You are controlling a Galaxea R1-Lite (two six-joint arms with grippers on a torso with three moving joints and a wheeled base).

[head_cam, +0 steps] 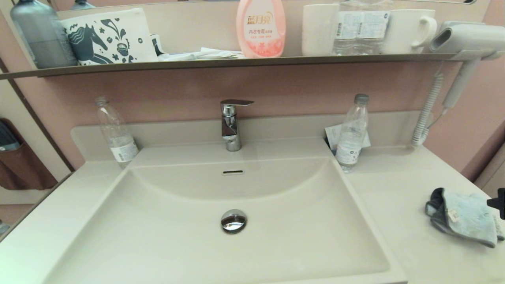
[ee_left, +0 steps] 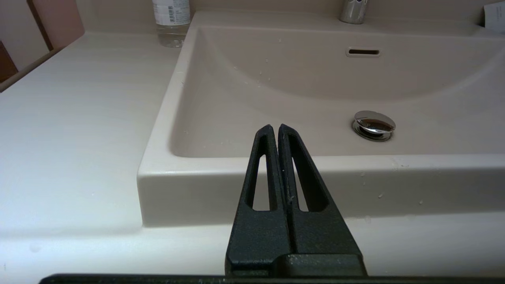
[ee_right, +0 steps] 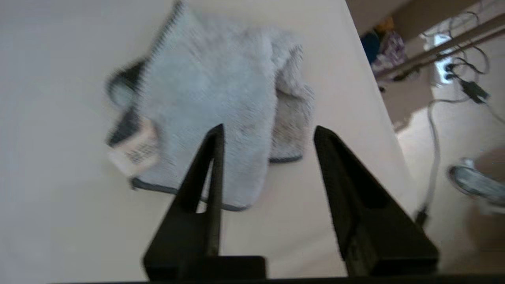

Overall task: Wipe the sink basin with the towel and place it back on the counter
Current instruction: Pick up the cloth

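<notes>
I should next grab the towel by its light blue fold (head_cam: 480, 221) with my right gripper to wipe the sink basin, leaving its white tag (head_cam: 453, 215) free.
The light blue towel (head_cam: 463, 217) with dark edging and a white tag lies crumpled on the counter (head_cam: 394, 189) to the right of the sink basin (head_cam: 177, 236). My right gripper (ee_right: 268, 132) hangs open just above the towel (ee_right: 221, 110), one finger over the cloth, nothing held; only a dark tip of the right gripper (head_cam: 498, 203) shows in the head view. The basin is bare, with its chrome drain plug (head_cam: 233, 221) and overflow slot (head_cam: 232, 172). My left gripper (ee_left: 275, 128) is shut and empty, parked in front of the basin's near left corner (ee_left: 158, 169).
A chrome faucet (head_cam: 231, 124) stands behind the basin. Clear plastic bottles stand at the back left (head_cam: 115, 132) and back right (head_cam: 352, 132). A dark shelf (head_cam: 236, 62) above carries bottles and cups. A hair dryer (head_cam: 465, 39) hangs at right; the counter's right edge (ee_right: 371, 118) is close.
</notes>
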